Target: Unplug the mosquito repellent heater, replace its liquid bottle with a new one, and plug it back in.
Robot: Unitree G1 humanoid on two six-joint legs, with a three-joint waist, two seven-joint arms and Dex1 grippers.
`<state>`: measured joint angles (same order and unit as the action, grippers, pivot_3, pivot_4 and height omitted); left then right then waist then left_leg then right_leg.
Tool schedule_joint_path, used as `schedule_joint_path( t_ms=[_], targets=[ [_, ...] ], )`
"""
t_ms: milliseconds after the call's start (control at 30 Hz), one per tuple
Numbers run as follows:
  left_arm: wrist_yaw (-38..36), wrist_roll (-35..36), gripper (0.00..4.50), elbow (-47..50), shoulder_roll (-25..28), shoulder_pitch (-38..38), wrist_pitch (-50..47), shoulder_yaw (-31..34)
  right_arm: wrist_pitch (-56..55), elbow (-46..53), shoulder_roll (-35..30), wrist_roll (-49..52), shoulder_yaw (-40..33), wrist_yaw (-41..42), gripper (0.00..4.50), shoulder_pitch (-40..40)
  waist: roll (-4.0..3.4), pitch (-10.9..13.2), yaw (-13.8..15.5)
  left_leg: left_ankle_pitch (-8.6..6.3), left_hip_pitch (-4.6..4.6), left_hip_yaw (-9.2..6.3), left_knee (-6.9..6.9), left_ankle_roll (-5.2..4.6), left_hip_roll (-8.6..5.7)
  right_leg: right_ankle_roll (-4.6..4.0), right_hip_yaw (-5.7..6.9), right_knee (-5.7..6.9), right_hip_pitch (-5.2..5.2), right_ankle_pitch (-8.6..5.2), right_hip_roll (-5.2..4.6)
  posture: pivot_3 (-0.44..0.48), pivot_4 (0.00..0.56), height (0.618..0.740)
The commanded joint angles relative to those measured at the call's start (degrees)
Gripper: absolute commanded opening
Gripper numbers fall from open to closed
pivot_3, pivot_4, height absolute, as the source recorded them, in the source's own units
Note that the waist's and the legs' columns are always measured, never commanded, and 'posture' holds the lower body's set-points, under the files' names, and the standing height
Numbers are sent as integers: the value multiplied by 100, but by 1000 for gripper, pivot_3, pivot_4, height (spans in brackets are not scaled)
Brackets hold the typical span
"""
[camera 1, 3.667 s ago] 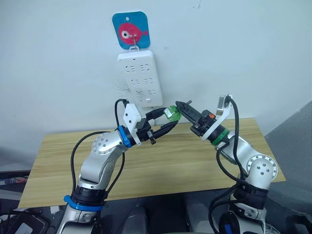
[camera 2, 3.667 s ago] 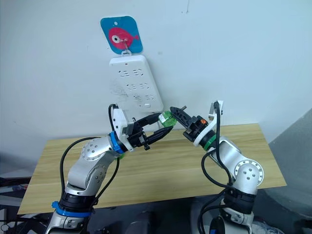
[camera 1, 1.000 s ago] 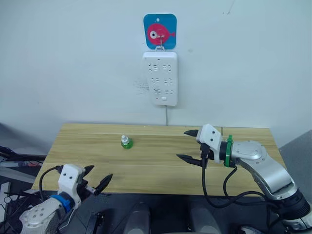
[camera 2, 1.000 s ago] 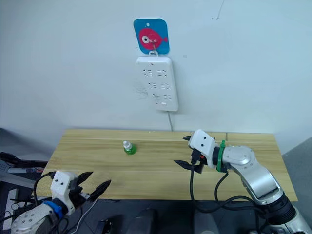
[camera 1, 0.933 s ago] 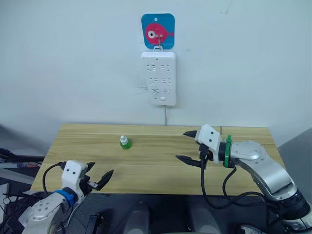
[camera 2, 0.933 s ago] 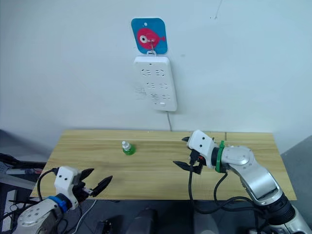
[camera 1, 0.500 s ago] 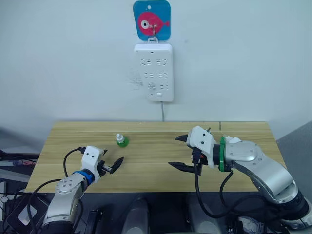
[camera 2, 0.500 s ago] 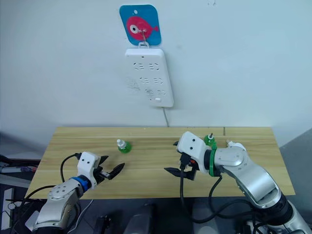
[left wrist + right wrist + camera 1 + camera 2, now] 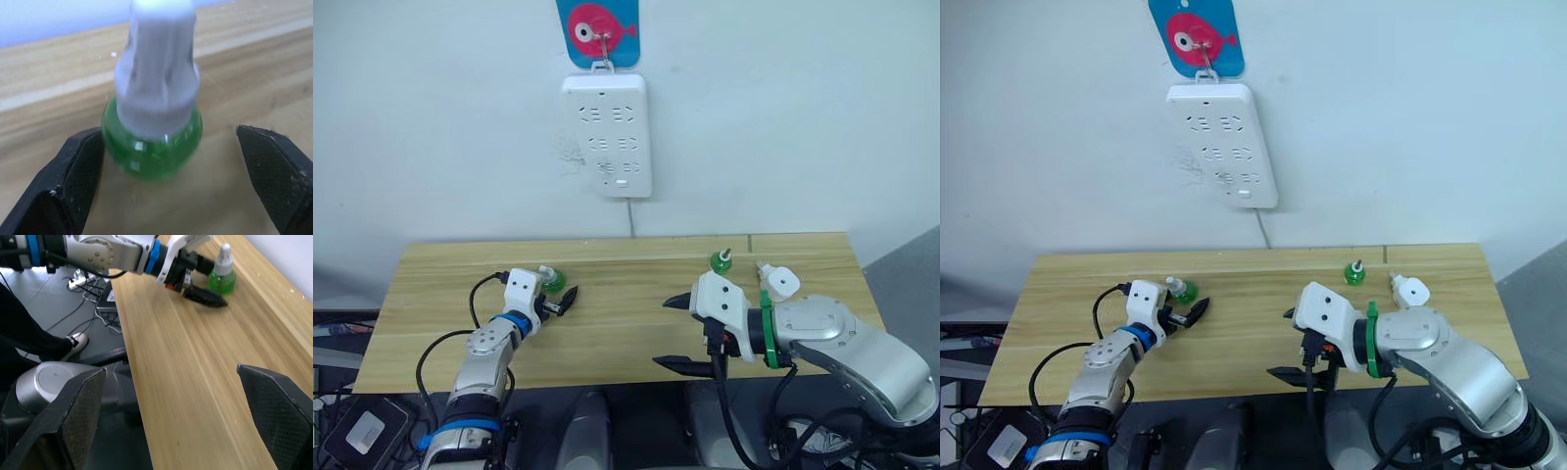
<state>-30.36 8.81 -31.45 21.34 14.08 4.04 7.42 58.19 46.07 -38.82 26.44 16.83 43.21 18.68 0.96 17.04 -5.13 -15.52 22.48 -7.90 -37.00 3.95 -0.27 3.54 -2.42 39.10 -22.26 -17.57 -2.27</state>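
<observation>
The liquid bottle should be grabbed next by its green body [image 9: 554, 282] with my left gripper, so the liquid bottle's grey-white cap stays free.
A small green liquid bottle [image 9: 551, 282] with a grey-white cap stands on the wooden table [image 9: 626, 338], left of centre. My left gripper [image 9: 560, 300] is open with its fingers on either side of this bottle [image 9: 152, 142], one finger [image 9: 78, 171] close against it. A second green bottle [image 9: 720, 260] stands at the back right. Beside it the white mosquito repellent heater [image 9: 781, 282] lies on the table, unplugged. My right gripper [image 9: 664, 333] hangs open over the front edge, holding nothing.
A long white power strip [image 9: 605, 137] hangs on the wall under a blue fish hook [image 9: 597, 22], its cord dropping behind the table. In the right wrist view, cables and a grey stool [image 9: 46, 382] lie on the floor off the table's edge.
My left arm has reached in from the table's front left edge, and its open fingers now straddle the left green bottle. The right gripper has drawn back, uncovering the second bottle and the heater.
</observation>
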Motion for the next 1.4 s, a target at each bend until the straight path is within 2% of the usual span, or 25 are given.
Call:
schedule_joint_path(
  t_ms=[33, 267, 367, 533, 567, 633, 733, 900, 1033, 1167, 1400],
  targets=[
    [73, -114, 4500, -229, 75, -159, 294, 42, -1, 241, -102, 167, -151, -24, 4467, -53, 0, 0, -17, 0, -1, 2, 1, 0, 0, 0, -2, 0, 0, 0, 0, -149, 364, 734],
    [254, -233, 4500, -494, 87, -57, 691, 34, -4, 227, -130, 308, -156, -149, 4467, -82, 4, 31, -10, 0, 0, 1, 0, 0, 0, 3, -2, -1, 0, 1, 1, -152, 367, 734],
    [230, -277, 3886, -798, 88, 136, 818, -23, -20, 192, -167, 329, -176, -160, 4500, -73, 9, 54, -3, 0, 0, 1, 0, 0, 0, 4, -1, -2, 0, 1, 1, -150, 371, 734],
    [163, -333, 2397, -1044, 117, 227, 1034, -80, -55, 173, -236, 332, -216, -164, 4500, -77, 8, 75, -7, 0, 1, 3, 0, 1, -1, 5, -2, -3, -1, 2, 1, -158, 365, 734],
    [140, -343, 2249, -1059, 129, 205, 1076, -90, -76, 156, -250, 320, -218, -164, 4500, -78, 8, 76, -8, 0, 1, 3, 1, 1, 0, 5, -1, -4, -1, 2, 1, -160, 364, 734],
    [98, -334, 2250, -968, 200, 88, 1145, -65, -148, 118, -256, 273, -215, -187, 4500, -79, 9, 77, -15, 0, 1, 2, 4, 1, 0, 5, -1, -5, -3, 2, 0, -159, 357, 734],
    [-115, -174, 2250, -301, 377, -180, 1078, 11, -430, 31, -240, 141, -214, -202, 4500, -71, 11, 78, -55, 0, 1, 2, 6, 1, 4, 5, -2, -6, -5, 2, 0, -148, 343, 734],
    [-1375, 89, 2250, 1699, 956, -175, -18, -557, -656, -341, 55, 190, -333, -269, 4500, 117, 20, 84, 27, 6, 20, -16, 4, 11, 5, 5, 12, -4, -15, 3, 2, -110, 313, 734],
    [-2683, 583, 2250, 3022, 1467, 503, -1396, -1235, -774, -676, 393, 292, -359, -234, 4500, 472, 20, 83, 78, 21, 37, -28, 2, 38, -10, 18, 17, -13, -15, 12, -5, -107, 280, 734],
    [-3621, 959, 2250, 3649, 1821, 1345, -2396, -1713, -621, -950, 799, 552, -455, -254, 4500, 953, 24, 79, 14, 24, 39, -11, 3, 42, -11, 24, 9, -12, -27, 17, -7, -133, 246, 734],
    [-4416, 961, 2250, 3781, 1987, 2143, -2755, -2134, -538, -1491, 1283, 685, -395, -281, 4500, 1502, 24, 67, -145, 36, 83, 5, 5, 63, 0, 18, 1, 8, -98, 19, 2, -143, 216, 734]
  ],
)
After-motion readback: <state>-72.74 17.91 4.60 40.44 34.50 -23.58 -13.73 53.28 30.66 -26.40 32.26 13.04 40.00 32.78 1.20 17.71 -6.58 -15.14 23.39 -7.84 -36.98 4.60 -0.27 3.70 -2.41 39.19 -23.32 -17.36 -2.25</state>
